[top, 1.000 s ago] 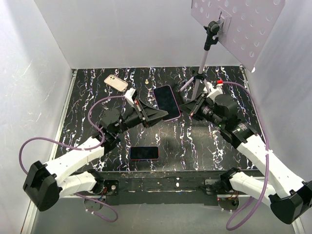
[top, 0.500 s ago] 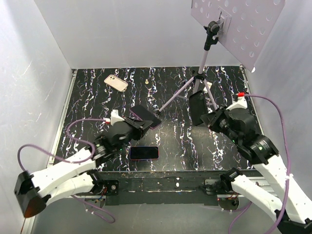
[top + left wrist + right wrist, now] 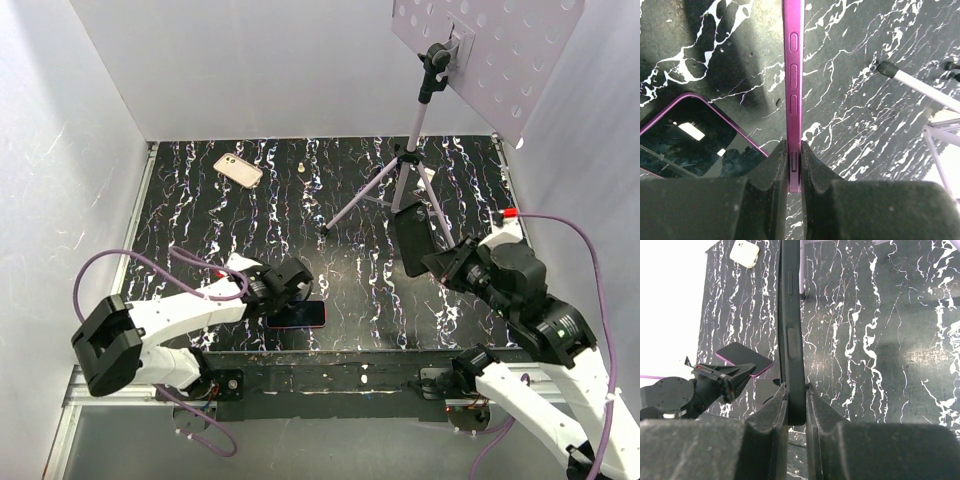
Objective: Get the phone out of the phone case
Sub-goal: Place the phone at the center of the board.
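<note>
The purple phone [image 3: 792,75] hangs edge-on above the table and its own shadow and would fall if I opened now, so my left gripper needs to keep holding it and move about 5 cm to the right and about 4 cm down before letting go.
My left gripper [image 3: 795,160] is shut on a purple phone [image 3: 792,75], seen edge-on with its side buttons showing. In the top view the left gripper [image 3: 292,280] hangs low near the table's front edge, and the phone it holds is hard to make out there. The black phone case [image 3: 790,330] sits edge-on in my right gripper [image 3: 796,395], which is shut on its lower end. From above, the case [image 3: 410,235] stands upright at the right, and the right gripper [image 3: 440,262] grips it from the near side. Phone and case are far apart.
Another dark-screened phone with a purple rim [image 3: 296,314] [image 3: 690,140] lies flat just in front of the left gripper. A tripod [image 3: 400,185] carrying a perforated board [image 3: 490,50] stands at the back right. A pale phone [image 3: 238,169] lies at the far left.
A second ago the grippers held phone and case apart but close side by side near the table's middle. They have since pulled apart: the left came toward the front edge with the phone, the right drew back rightward with the case.
</note>
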`<state>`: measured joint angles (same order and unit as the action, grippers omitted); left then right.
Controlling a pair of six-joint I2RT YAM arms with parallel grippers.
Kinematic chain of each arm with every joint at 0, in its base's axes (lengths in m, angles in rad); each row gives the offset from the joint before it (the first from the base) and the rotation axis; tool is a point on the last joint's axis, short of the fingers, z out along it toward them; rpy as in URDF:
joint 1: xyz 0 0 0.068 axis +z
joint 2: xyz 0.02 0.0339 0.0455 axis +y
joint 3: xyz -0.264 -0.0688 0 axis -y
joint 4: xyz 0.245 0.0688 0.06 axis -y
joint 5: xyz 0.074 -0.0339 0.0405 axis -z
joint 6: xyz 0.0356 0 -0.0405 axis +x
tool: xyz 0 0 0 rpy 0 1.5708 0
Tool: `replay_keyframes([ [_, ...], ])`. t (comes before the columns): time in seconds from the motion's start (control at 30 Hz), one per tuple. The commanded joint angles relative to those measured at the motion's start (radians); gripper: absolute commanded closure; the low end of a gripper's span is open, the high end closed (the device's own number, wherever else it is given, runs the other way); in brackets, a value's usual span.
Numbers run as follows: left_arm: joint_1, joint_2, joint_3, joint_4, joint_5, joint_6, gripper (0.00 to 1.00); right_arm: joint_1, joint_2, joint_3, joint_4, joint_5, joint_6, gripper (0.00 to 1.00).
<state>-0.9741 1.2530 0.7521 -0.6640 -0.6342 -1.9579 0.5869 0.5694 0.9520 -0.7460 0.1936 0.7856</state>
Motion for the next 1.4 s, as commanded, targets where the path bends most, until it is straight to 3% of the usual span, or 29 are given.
replay_keyframes([
  [0.0,-0.032,0.075,0.062,-0.069,-0.075,-0.324,1.00,0.005,-0.063,0.053,-0.045,-0.002,0.006,0.99],
  [0.43,-0.061,0.219,0.113,-0.059,-0.065,-0.700,1.00,0.005,-0.106,0.057,-0.078,-0.020,0.014,0.99],
  [0.63,-0.066,0.293,0.110,0.153,-0.133,-0.711,1.00,0.005,-0.118,0.056,-0.095,-0.020,0.006,0.99],
  [0.9,-0.077,0.303,0.070,0.185,-0.144,-0.713,1.00,0.005,-0.135,0.045,-0.096,0.000,0.000,0.99],
  [1.0,-0.080,0.304,0.049,0.222,-0.142,-0.713,0.82,0.005,-0.132,0.033,-0.075,-0.009,0.006,0.99],
  [1.07,-0.089,0.309,0.049,0.227,-0.137,-0.713,0.59,0.005,-0.128,0.022,-0.059,-0.019,0.010,0.99],
  [1.1,-0.089,0.306,0.047,0.227,-0.136,-0.710,0.52,0.005,-0.121,0.021,-0.056,-0.025,0.010,0.99],
  [1.23,-0.097,0.272,0.006,0.213,-0.119,-0.707,0.29,0.005,-0.112,0.025,-0.053,-0.019,0.009,0.99],
  [1.37,-0.112,0.208,-0.031,0.173,-0.104,-0.662,0.17,0.005,-0.108,0.030,-0.049,-0.017,0.007,0.99],
])
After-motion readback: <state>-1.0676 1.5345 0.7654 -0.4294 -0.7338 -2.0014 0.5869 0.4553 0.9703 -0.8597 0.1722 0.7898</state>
